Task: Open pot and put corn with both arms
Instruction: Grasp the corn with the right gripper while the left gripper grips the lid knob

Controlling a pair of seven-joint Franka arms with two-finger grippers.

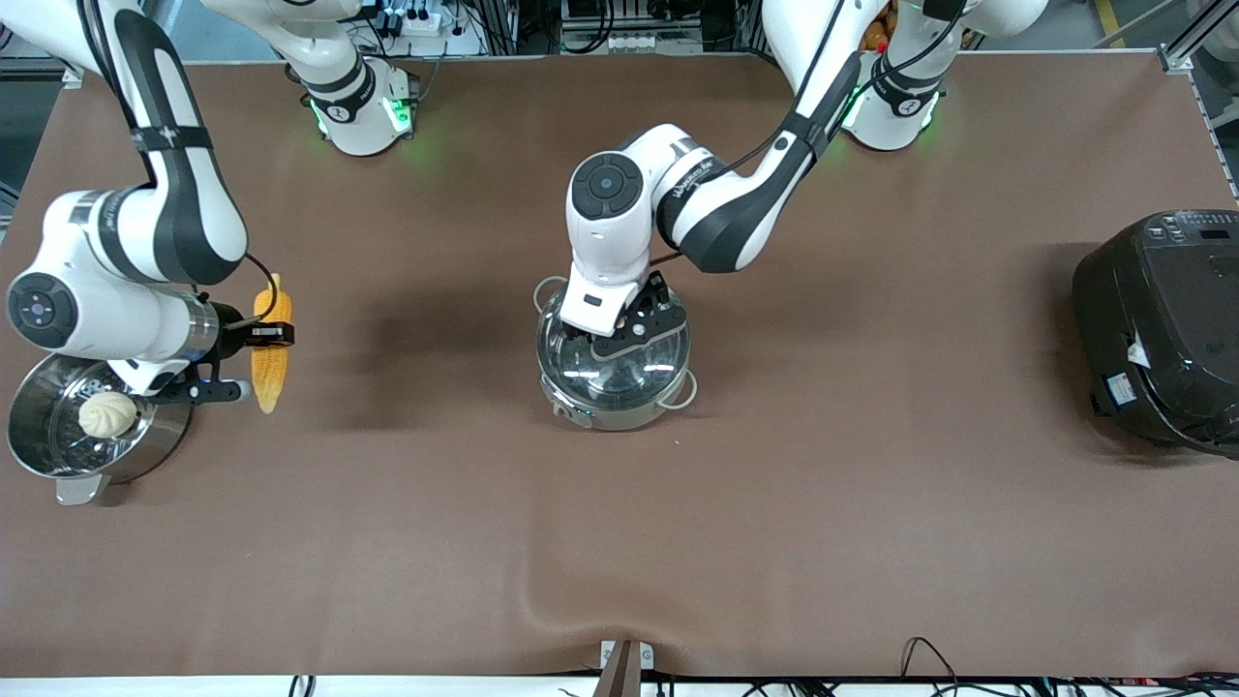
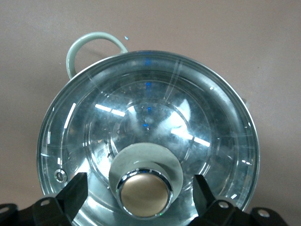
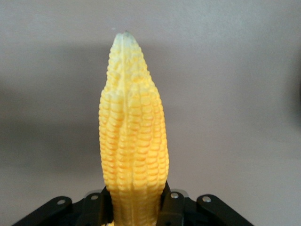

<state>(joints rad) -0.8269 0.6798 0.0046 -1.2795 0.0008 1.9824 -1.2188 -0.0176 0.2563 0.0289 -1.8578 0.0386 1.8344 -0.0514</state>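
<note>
I have my fingertips on either side of the tan knob [image 2: 144, 196] in the left wrist view, so my left gripper should now close on the knob.
The shiny steel pot [image 1: 614, 402] stands mid-table with its glass lid [image 2: 141, 108] on and two pale loop handles [image 2: 91, 40] showing. My left gripper [image 1: 619, 334] is down over the lid. It is open, with a finger on each side of the tan knob [image 2: 144, 196] and a gap on both sides. It also shows in the left wrist view [image 2: 138, 186]. My right gripper [image 1: 271, 334] is shut on the yellow corn [image 1: 271, 373] and holds it over the table beside the steamer pot. In the right wrist view the corn [image 3: 134, 132] sticks out from the gripper [image 3: 135, 202].
A steel steamer pot [image 1: 58, 469] holding a white bun [image 1: 106, 413] stands at the right arm's end of the table. A large black rice cooker [image 1: 1162, 329] stands at the left arm's end. Brown table surface lies between them.
</note>
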